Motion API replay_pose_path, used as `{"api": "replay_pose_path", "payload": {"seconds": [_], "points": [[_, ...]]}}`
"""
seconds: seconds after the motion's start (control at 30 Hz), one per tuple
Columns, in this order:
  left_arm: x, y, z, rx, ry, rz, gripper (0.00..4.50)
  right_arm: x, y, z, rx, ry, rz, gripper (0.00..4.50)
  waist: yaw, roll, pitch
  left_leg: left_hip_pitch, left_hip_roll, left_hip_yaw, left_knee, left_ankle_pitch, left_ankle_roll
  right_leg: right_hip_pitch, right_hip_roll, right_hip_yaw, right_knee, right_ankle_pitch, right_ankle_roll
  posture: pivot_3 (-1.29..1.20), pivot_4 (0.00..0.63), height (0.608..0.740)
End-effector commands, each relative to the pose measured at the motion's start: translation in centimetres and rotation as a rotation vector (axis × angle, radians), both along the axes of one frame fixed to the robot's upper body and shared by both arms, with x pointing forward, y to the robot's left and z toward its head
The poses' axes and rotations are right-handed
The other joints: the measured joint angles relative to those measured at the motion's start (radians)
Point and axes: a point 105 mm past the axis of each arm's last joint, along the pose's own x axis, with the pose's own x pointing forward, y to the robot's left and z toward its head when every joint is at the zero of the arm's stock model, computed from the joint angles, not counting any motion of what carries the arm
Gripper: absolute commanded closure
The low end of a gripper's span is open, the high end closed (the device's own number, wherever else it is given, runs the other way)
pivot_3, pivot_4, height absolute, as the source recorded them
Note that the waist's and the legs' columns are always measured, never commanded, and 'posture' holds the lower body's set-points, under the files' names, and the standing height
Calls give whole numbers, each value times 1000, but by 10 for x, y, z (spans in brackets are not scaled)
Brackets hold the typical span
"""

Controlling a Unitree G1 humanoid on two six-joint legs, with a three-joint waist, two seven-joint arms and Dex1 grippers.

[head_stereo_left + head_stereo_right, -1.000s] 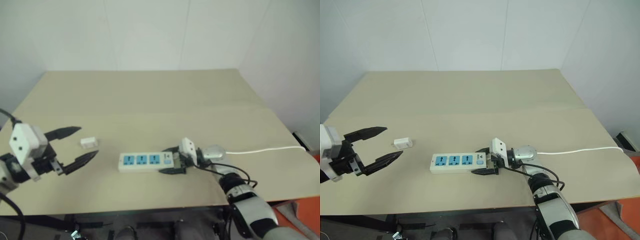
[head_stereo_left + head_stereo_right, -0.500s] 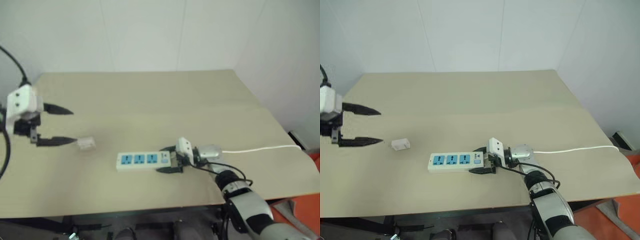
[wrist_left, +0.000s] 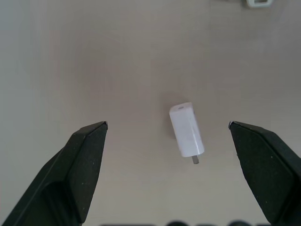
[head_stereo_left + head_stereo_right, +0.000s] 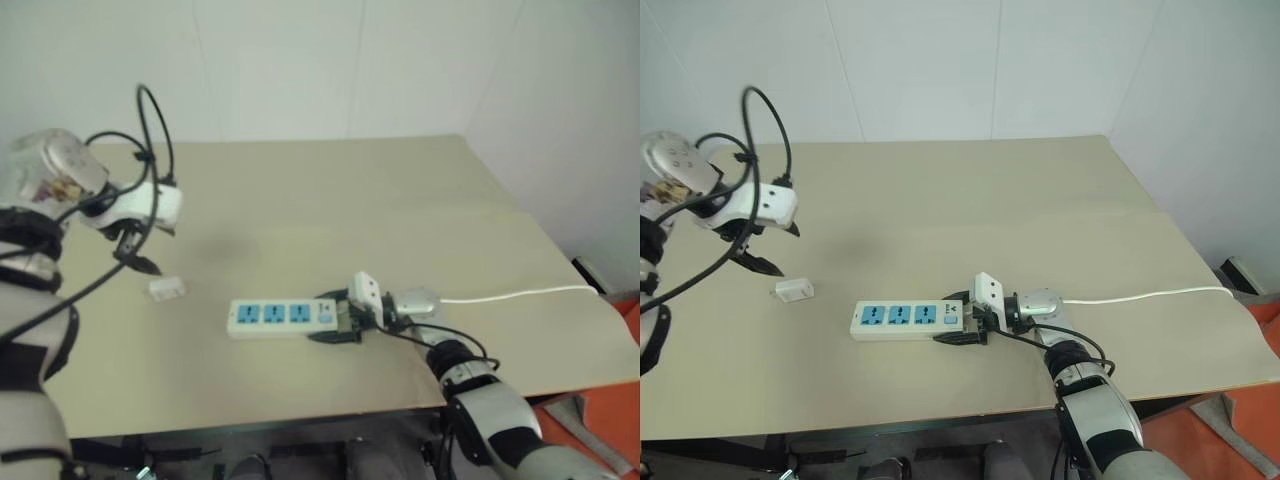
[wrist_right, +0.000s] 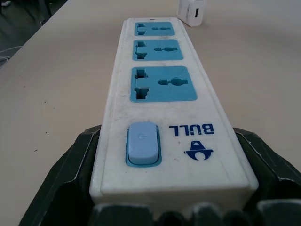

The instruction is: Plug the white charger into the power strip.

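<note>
My left gripper grabs the white charger by the flat long sides of its body [image 4: 167, 288] next to plug it in, since metal prongs jut from one end of the charger.
The white charger [image 4: 793, 291] lies flat on the tan table [image 4: 990, 190], left of the power strip [image 4: 905, 319]. My left gripper [image 4: 773, 248] hangs above it, pointing down, open and empty. In the left wrist view the charger [image 3: 186, 129] sits on the table between the two wide-spread fingers of the left gripper [image 3: 168, 125], its prongs showing. My right gripper [image 4: 335, 318] is shut on the switch end of the power strip [image 5: 164, 94], one finger on each long side. Three blue sockets face up.
The strip's thin white cord [image 4: 520, 295] runs right to the table's edge. The table's front edge is close in front of the strip. White walls stand behind the table and to its right.
My left arm has swung forward, and its gripper has come lower and turned from level to pointing down over the charger. The right gripper and the strip have kept still.
</note>
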Motion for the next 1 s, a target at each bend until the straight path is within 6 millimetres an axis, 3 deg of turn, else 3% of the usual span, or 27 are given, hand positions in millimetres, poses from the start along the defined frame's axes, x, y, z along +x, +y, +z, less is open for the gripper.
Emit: {"api": "replay_pose_path", "payload": {"seconds": [0.03, 0.37, 1.0], "points": [[5, 1, 3, 37, 7, 53, 0, -4, 6, 1, 14, 10, 20, 1077, 2, 0, 0, 0, 0, 0, 0, 0, 0, 0, 0, 0, 0, 0, 0, 0, 150, 740], [19, 1, -26, 182, 21, 109, 0, -2, 3, 5, 27, 2, -6, 1077, 3, 0, 0, -3, 0, -1, 1, 0, 0, -2, 0, 0, 1, 0, 0, 0, 150, 740], [20, -10, -79, 153, 100, 177, 0, -7, 3, 4, 48, 12, -33, 1077, 5, -1, 0, -3, 0, -1, 1, 0, 0, -2, 0, -1, 2, 0, 1, 0, 150, 740]]}}
